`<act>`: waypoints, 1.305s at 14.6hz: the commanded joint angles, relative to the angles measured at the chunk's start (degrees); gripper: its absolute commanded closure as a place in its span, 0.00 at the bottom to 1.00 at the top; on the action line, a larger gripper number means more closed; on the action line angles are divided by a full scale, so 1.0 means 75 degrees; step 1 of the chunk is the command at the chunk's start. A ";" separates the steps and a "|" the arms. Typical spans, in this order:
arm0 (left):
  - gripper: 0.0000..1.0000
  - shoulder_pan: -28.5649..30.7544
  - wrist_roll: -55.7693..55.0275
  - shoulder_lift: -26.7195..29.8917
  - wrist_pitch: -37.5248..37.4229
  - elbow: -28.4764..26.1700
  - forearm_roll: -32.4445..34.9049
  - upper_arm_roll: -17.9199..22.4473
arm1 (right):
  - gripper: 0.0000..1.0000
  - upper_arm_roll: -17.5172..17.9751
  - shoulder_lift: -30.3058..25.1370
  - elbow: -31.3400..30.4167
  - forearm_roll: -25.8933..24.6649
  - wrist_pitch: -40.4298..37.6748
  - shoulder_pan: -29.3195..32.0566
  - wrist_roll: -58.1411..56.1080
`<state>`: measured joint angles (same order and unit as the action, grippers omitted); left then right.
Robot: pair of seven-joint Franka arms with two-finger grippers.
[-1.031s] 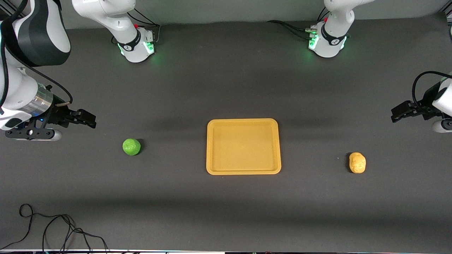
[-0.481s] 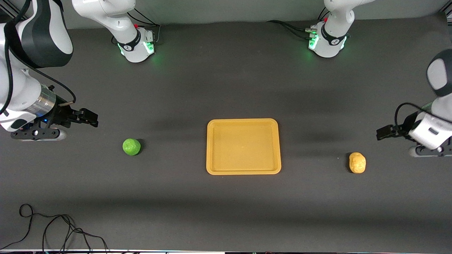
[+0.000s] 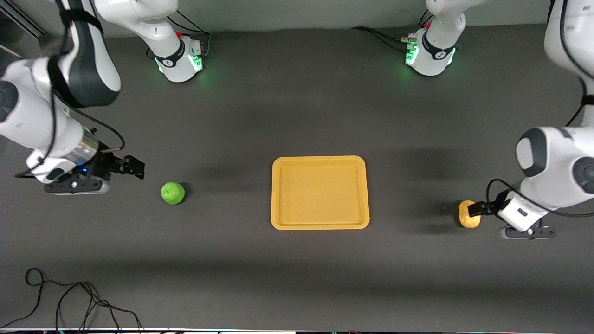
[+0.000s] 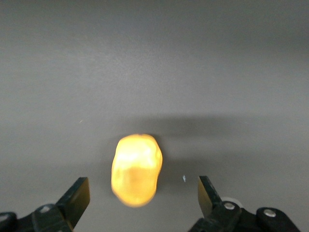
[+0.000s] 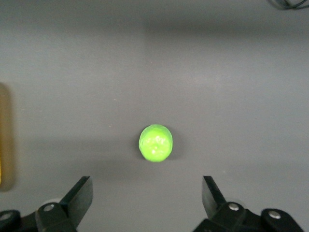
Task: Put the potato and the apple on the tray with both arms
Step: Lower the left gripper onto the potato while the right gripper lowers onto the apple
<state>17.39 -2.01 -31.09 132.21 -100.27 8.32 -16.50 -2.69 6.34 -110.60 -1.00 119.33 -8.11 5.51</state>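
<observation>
My left gripper grabs the potato by its rounded middle (image 3: 469,214) next, to set it on the tray (image 3: 320,161).
The yellow-orange tray (image 3: 320,161) lies mid-table. The green apple (image 3: 172,193) sits on the table toward the right arm's end, and it also shows in the right wrist view (image 5: 155,143). My right gripper (image 3: 136,169) is open over the table just short of the apple, which is apart from its fingers (image 5: 147,195). The yellow-tan potato (image 3: 467,217) lies toward the left arm's end. My left gripper (image 3: 475,209) is open and low at the potato (image 4: 136,169), whose end reaches just between the fingers (image 4: 143,193).
The arm bases (image 3: 178,60) (image 3: 429,53) stand along the table's back edge. A loose black cable (image 3: 69,297) lies at the near corner on the right arm's end. The tray's rim (image 5: 4,135) shows at the edge of the right wrist view.
My left arm has swung in and down from the table's end to the potato. My right gripper has moved a little toward the apple. The apple, potato and tray have not moved.
</observation>
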 commanded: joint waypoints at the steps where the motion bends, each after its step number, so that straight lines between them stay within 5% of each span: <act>1: 0.00 0.0037 0.0092 -0.0190 0.0161 -0.0060 0.0437 0.0032 | 0.00 0.0019 0.0594 -0.0451 0.0192 0.1102 0.0027 -0.0090; 8: 0.01 0.0049 0.0069 -0.0717 0.0698 -0.0259 0.0988 0.0067 | 0.00 0.0054 0.1896 -0.1926 0.0203 0.4370 0.0027 -0.0090; 12: 0.49 0.0037 -0.0037 -0.0682 0.1157 -0.0588 0.0989 0.0173 | 0.00 0.0066 0.2529 -0.2058 0.0203 0.5275 0.0038 -0.0090; 13: 0.51 0.0014 -0.0037 -0.0659 0.1099 -0.0588 0.0989 0.0173 | 0.09 0.0066 0.2634 -0.2058 0.0203 0.5475 0.0038 -0.0090; 14: 0.51 0.0002 -0.0060 -0.0612 0.1029 -0.0588 0.0989 0.0173 | 0.33 0.0066 0.2635 -0.2058 0.0203 0.5465 0.0038 -0.0078; 16: 0.51 -0.0044 -0.0246 -0.0204 0.0447 -0.0577 0.0954 0.0126 | 0.56 0.0089 0.2379 -0.2011 0.0203 0.5232 0.0027 -0.0078; 17: 0.51 -0.0114 -0.0456 0.0216 -0.0300 -0.0507 0.0884 0.0045 | 0.66 0.0148 0.2134 -0.1930 0.0203 0.4743 0.0027 -0.0089; 19: 0.51 -0.0150 -0.0902 0.0862 -0.1742 -0.0064 0.0534 -0.0469 | 0.70 0.0218 0.1583 -0.1346 0.0203 0.3119 0.0038 -0.0090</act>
<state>17.48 -4.74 -32.27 129.01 -101.64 14.16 -17.56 -2.09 23.75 -123.71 -0.93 153.21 -8.09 5.53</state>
